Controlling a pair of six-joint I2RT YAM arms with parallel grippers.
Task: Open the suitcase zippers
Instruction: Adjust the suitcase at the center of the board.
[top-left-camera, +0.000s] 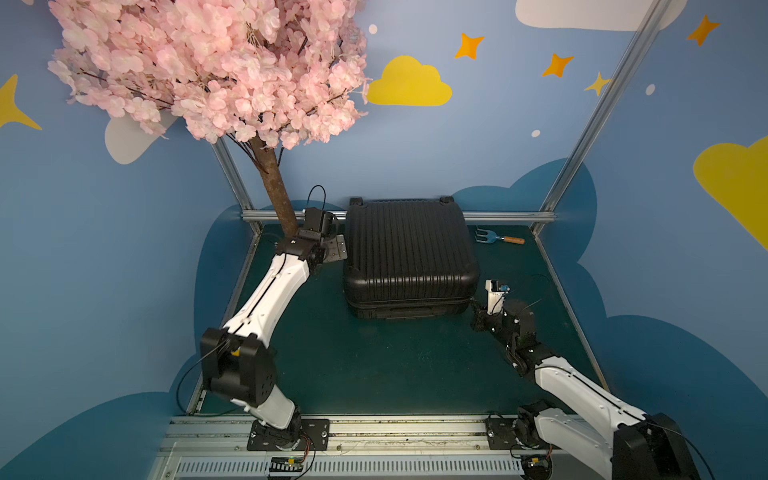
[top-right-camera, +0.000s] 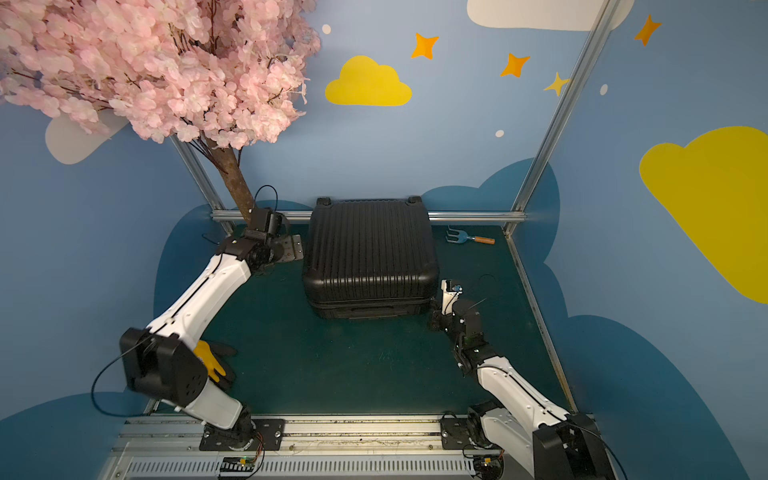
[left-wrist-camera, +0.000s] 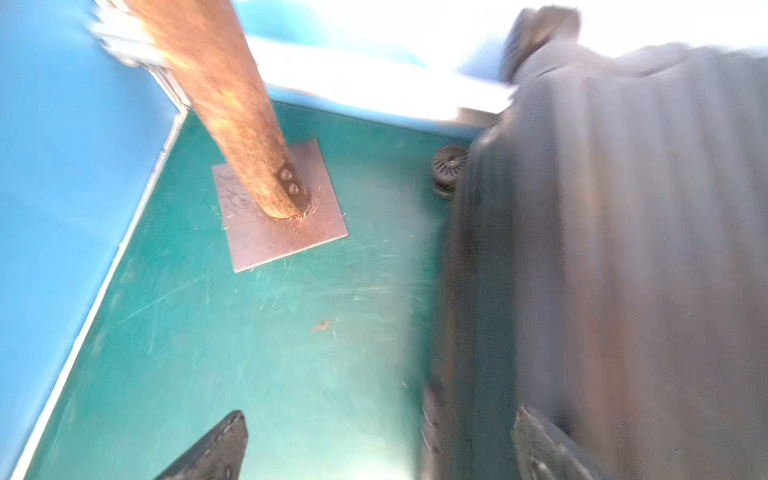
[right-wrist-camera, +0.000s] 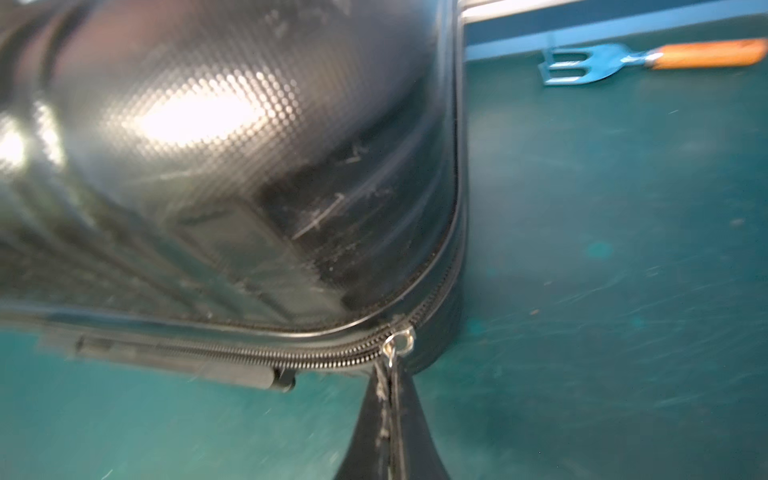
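Note:
My left gripper grabs the suitcase (top-left-camera: 409, 253) by its front handle next, to turn it so that my right gripper then opens the zipper.
The black ribbed suitcase (top-left-camera: 409, 253) (top-right-camera: 370, 253) lies flat on the green table, wheels toward the back wall. My left gripper (top-left-camera: 338, 249) (left-wrist-camera: 380, 415) hovers at its left side near the back corner. It is open, with table and the suitcase's side edge between its fingers, and the blurred shell (left-wrist-camera: 623, 249) lies beside one finger. My right gripper (top-left-camera: 473, 306) (right-wrist-camera: 388, 374) is at the front right corner, shut on the zipper pull below the silver slider (right-wrist-camera: 399, 336). The zipper track (right-wrist-camera: 291, 355) runs from the slider along the front rim.
A pink blossom tree's trunk (top-left-camera: 274, 187) stands on a metal plate (left-wrist-camera: 278, 224) just behind my left gripper. A blue garden fork (top-left-camera: 498, 239) (right-wrist-camera: 623, 62) lies at the back right. A yellow glove (top-right-camera: 210, 359) lies front left. An aluminium rail (top-left-camera: 507, 216) bounds the back.

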